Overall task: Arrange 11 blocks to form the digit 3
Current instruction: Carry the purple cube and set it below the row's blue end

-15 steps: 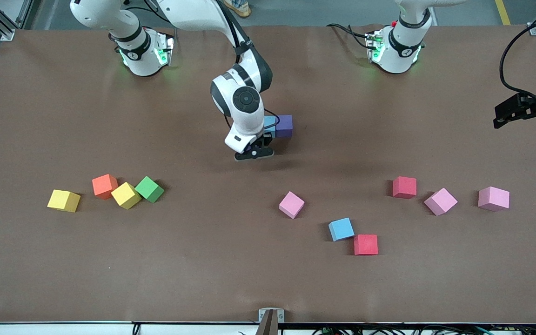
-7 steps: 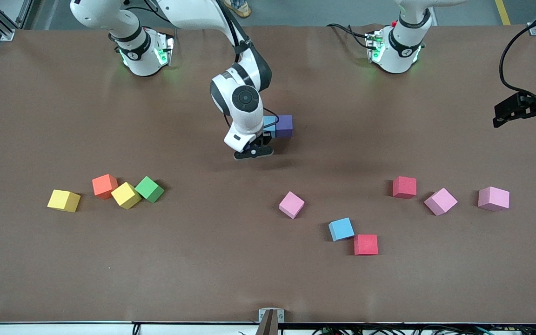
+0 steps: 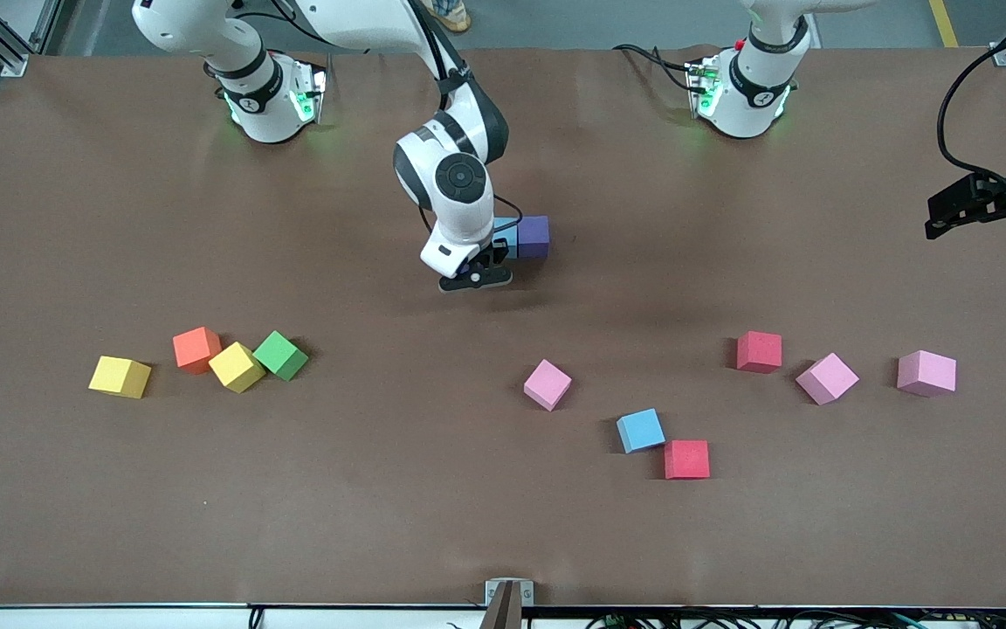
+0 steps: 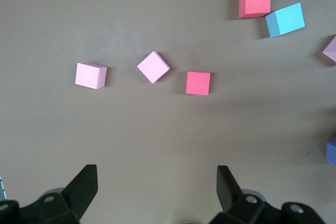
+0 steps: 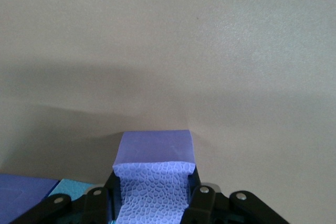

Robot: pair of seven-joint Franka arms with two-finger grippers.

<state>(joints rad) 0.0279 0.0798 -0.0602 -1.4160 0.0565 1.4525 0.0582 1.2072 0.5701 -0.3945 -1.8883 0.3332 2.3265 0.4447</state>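
The held purple block's lower edge stands on the tabletop in the right wrist view, so it is now time to open my right gripper.
My right gripper (image 3: 475,279) is shut on a purple block (image 5: 155,153), low over the middle of the table. A light blue block (image 3: 509,238) and a second purple block (image 3: 534,236) touch each other right beside it; both show in the right wrist view, light blue (image 5: 73,187) and purple (image 5: 23,198). Loose blocks nearer the front camera are two yellow (image 3: 120,376) (image 3: 237,366), orange (image 3: 196,349), green (image 3: 280,355), bright pink (image 3: 547,383), light blue (image 3: 640,430) and two red (image 3: 686,459) (image 3: 759,351). My left gripper (image 4: 156,174) is open and empty, up in the air.
Two paler mauve-pink cubes (image 3: 827,377) (image 3: 926,373) lie beside the red block toward the left arm's end. The left arm's hand (image 3: 961,205) waits over that end's edge. A metal bracket (image 3: 508,594) sits at the table's front edge.
My right gripper has shifted slightly toward the light blue and purple pair, with the purple block still in it. The left arm has not moved.
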